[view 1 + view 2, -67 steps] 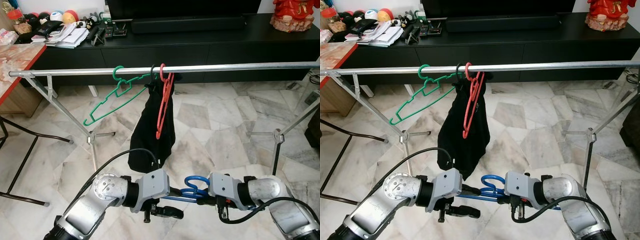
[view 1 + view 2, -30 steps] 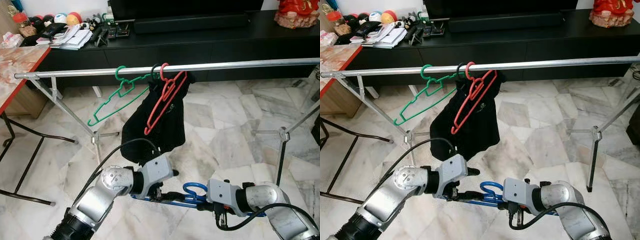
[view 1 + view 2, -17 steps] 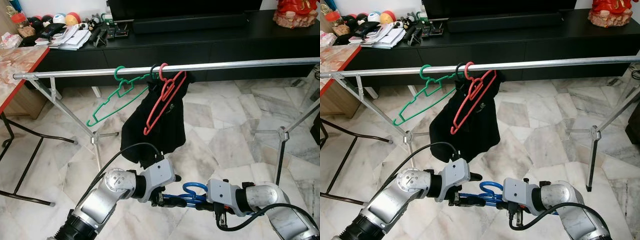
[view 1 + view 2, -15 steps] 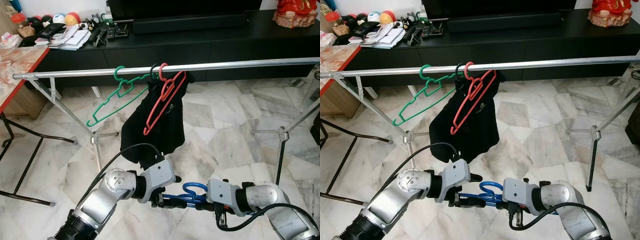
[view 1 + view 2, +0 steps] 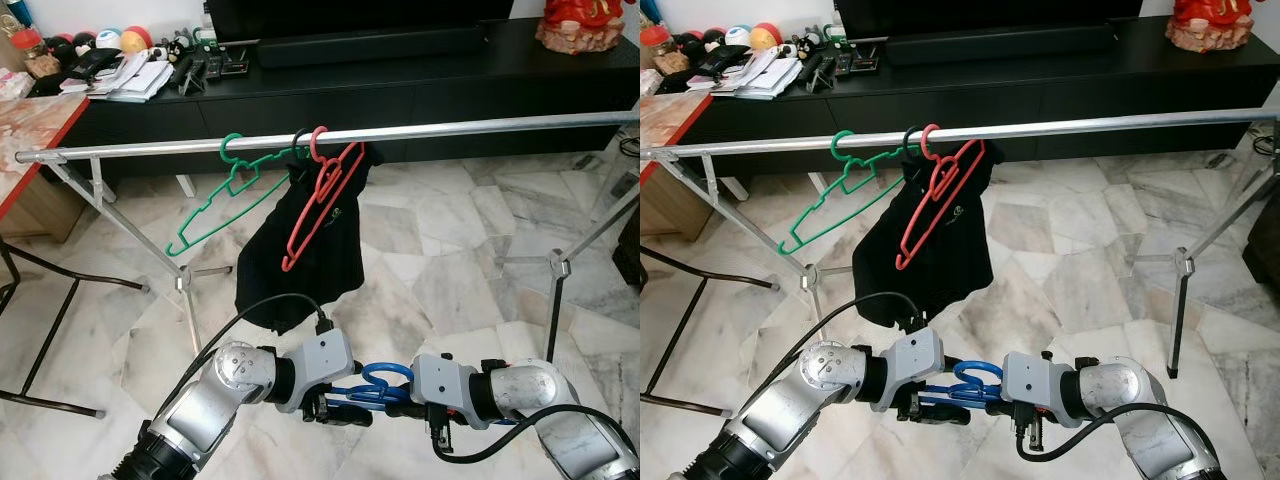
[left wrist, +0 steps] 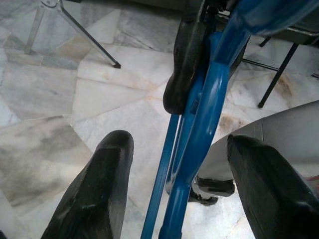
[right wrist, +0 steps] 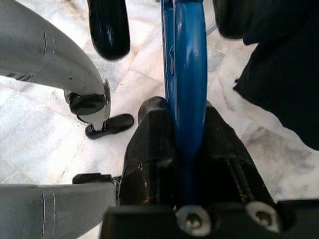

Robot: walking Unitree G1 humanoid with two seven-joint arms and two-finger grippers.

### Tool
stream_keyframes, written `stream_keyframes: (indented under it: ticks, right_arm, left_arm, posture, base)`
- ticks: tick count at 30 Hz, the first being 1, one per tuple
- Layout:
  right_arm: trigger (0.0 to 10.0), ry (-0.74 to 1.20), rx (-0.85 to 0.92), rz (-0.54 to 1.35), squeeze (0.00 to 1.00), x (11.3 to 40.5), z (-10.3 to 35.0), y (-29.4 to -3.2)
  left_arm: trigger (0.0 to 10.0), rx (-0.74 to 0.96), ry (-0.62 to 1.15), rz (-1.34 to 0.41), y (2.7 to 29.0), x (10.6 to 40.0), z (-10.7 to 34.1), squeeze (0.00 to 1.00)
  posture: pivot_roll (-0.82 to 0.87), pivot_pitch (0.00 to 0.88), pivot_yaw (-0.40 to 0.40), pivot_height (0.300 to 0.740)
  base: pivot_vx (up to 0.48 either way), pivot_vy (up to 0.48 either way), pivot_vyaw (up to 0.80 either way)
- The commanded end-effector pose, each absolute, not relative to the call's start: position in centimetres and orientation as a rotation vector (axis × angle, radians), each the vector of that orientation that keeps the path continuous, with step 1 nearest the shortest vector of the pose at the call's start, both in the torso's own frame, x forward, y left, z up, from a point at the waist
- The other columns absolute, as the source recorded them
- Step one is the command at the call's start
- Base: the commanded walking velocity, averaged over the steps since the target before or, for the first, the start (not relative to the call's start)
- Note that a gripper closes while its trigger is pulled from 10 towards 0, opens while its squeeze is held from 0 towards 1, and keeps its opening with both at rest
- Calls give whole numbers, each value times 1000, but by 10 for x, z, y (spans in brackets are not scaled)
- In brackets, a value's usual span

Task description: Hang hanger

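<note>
My right gripper's fingers already crowd the hook end of the blue hanger (image 6: 202, 114). My left gripper will next grab the hanger by its bare shoulder bar (image 6: 182, 186) to hang it.
A blue hanger (image 5: 377, 383) is held low in front of me, well below the silver rail (image 5: 450, 128). My right gripper (image 7: 184, 112) is shut on the blue hanger (image 7: 189, 74) near its hook. My left gripper (image 6: 179, 149) is open, with one finger on each side of the blue hanger (image 6: 202, 114) and not touching it. In the head views the left gripper (image 5: 345, 408) and right gripper (image 5: 398, 396) point at each other. On the rail hang a green hanger (image 5: 215, 205), a red hanger (image 5: 318, 195) and a black garment (image 5: 300, 260).
A black TV console (image 5: 400, 85) runs behind the rail. A red-edged table (image 5: 30, 120) and black chair legs (image 5: 40, 330) stand at the left. The rack's legs (image 5: 555, 270) splay out on the marble floor; the rail's right half is bare.
My left gripper has slid right along the blue hanger toward its hook and the right gripper. The red hanger and black garment hang as they did before. The camera has shifted slightly.
</note>
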State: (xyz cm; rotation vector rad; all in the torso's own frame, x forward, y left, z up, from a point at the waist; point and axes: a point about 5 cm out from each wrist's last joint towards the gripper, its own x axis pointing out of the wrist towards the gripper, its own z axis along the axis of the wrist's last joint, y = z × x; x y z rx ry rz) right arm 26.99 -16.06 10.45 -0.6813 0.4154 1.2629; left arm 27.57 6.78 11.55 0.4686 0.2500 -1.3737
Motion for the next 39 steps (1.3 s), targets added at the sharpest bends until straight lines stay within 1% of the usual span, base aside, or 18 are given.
stream_keyframes:
  ticks: [1, 2, 3, 37, 38, 39]
  right_arm:
    - [10000, 385, -692, 1286, 0, 269, 111, -155]
    - [10000, 385, -692, 1286, 0, 269, 111, -155]
    - [10000, 384, -690, 1286, 0, 269, 111, -155]
    - [10000, 373, -662, 1296, 0, 273, 118, -152]
    - [10000, 373, -662, 1298, 180, 273, 118, -151]
    - [10000, 372, -659, 1299, 612, 273, 119, -151]
  left_arm:
    - [3569, 483, 272, -1392, 68, 273, 110, 0]
    - [3569, 484, 272, -1393, 68, 272, 109, 0]
    - [0, 481, 274, -1405, 67, 271, 109, 0]
    - [0, 468, 279, -1458, 66, 265, 108, 0]
    - [0, 468, 279, -1458, 66, 265, 108, 0]
    - [0, 469, 279, -1457, 66, 265, 108, 0]
  posture:
    - [-87, 228, 82, 740]
    - [-87, 228, 82, 740]
    - [-88, 227, 81, 740]
    - [-88, 225, 75, 740]
    - [-88, 226, 75, 740]
    - [-87, 226, 74, 740]
  base:
    - [0, 0, 0]
    - [0, 0, 0]
    - [0, 0, 0]
    - [0, 0, 0]
    - [0, 0, 0]
    - [0, 0, 0]
